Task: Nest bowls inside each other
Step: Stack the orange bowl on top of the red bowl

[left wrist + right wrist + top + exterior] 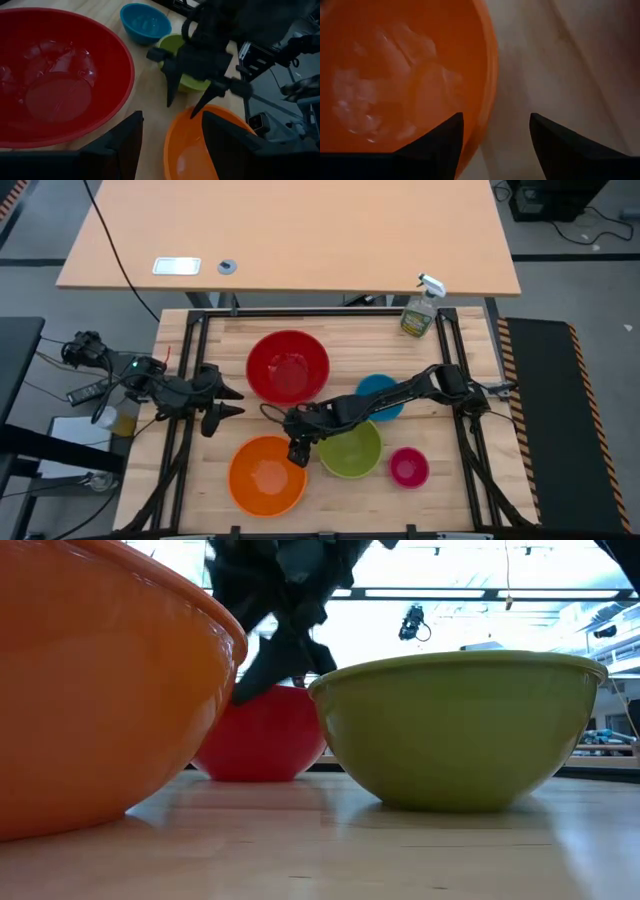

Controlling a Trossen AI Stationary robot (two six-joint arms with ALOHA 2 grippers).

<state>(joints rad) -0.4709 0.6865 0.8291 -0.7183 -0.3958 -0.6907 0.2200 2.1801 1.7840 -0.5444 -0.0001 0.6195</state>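
My right gripper takes hold of the orange bowl's rim (pixel 304 473) next, to nest the orange bowl inside the red bowl (pixel 288 367).
Five bowls rest on their bases on the wooden table: red (pixel 288 367) at the far middle, blue (pixel 380 395) partly under my right arm, lime green (pixel 350 450), pink (pixel 408 467) and orange (pixel 267 475) near the front. My right gripper (pixel 297 450) slants down, open, at the orange bowl's far right rim (pixel 490 75). One finger stands over the bowl's inside and the other over the bare table; I see no touch. My left gripper (pixel 225 402) waits open at the table's left, beside the red bowl (pixel 60 75).
A clear spray bottle (pixel 420 310) stands at the table's far right corner. The lime green bowl (pixel 460 730) sits close to the right of the orange bowl (pixel 100 690), with my right gripper (pixel 280 650) above the gap. Black frame rails (pixel 190 380) run along the table's sides.
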